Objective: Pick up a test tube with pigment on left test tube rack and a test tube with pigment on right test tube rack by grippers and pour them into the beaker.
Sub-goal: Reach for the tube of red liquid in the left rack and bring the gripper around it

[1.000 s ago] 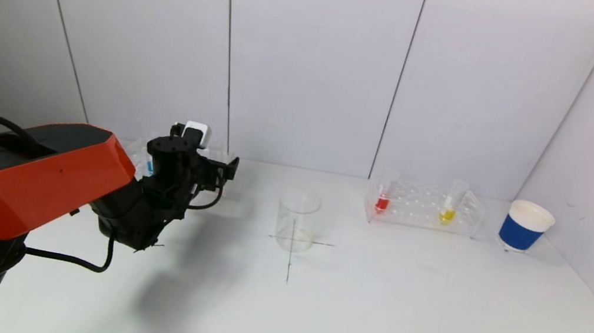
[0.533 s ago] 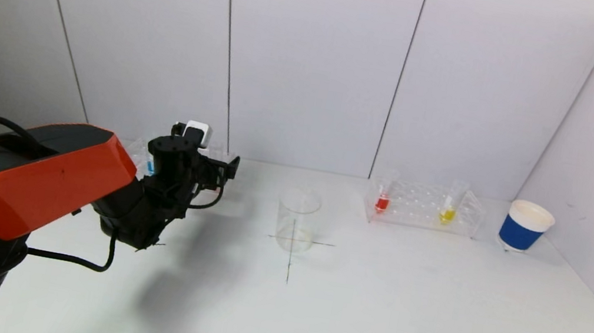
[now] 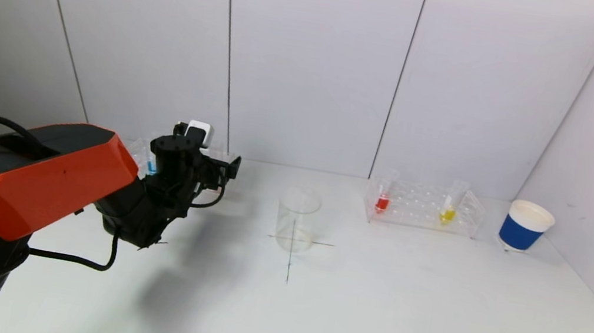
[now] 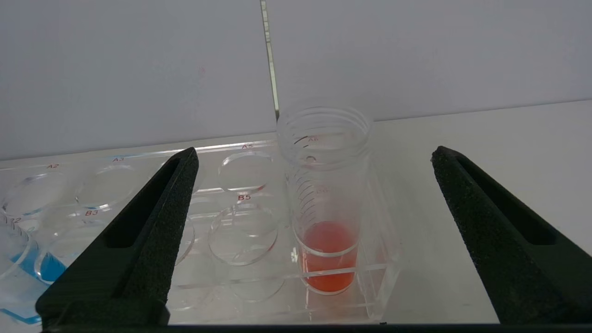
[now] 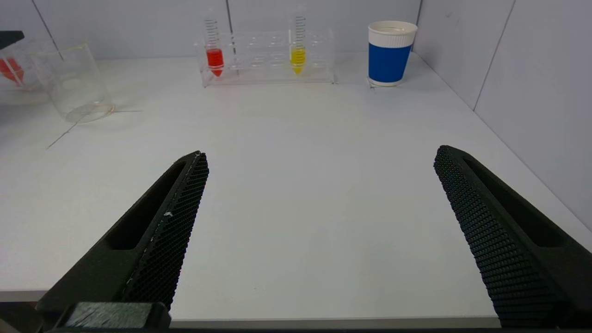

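The test tube with red pigment has its lower half inside the clear rack. My left gripper will next grab its bare upper side just below its rim [image 4: 327, 188].
My left gripper [image 3: 205, 161] is open at the back left, right in front of the clear left test tube rack [image 4: 240, 199]. A test tube with red pigment [image 4: 326, 249] stands upright in that rack's end hole, between my spread fingers and untouched. A tube with blue pigment [image 3: 151, 166] stands farther along that rack. The empty glass beaker [image 3: 297, 220] sits mid-table on a drawn cross. The right test tube rack [image 3: 421, 207] holds a red tube [image 3: 382, 202] and a yellow tube [image 3: 447, 214]. My right gripper [image 5: 319, 155] hangs open and empty over the table's near edge, out of the head view.
A blue and white paper cup [image 3: 524, 226] stands right of the right rack, near the side wall. White wall panels close off the back and right side of the table. The white tabletop [image 3: 370, 309] stretches bare in front of the beaker and racks.
My left arm has edged slightly forward toward the left rack. Everything else is unchanged.
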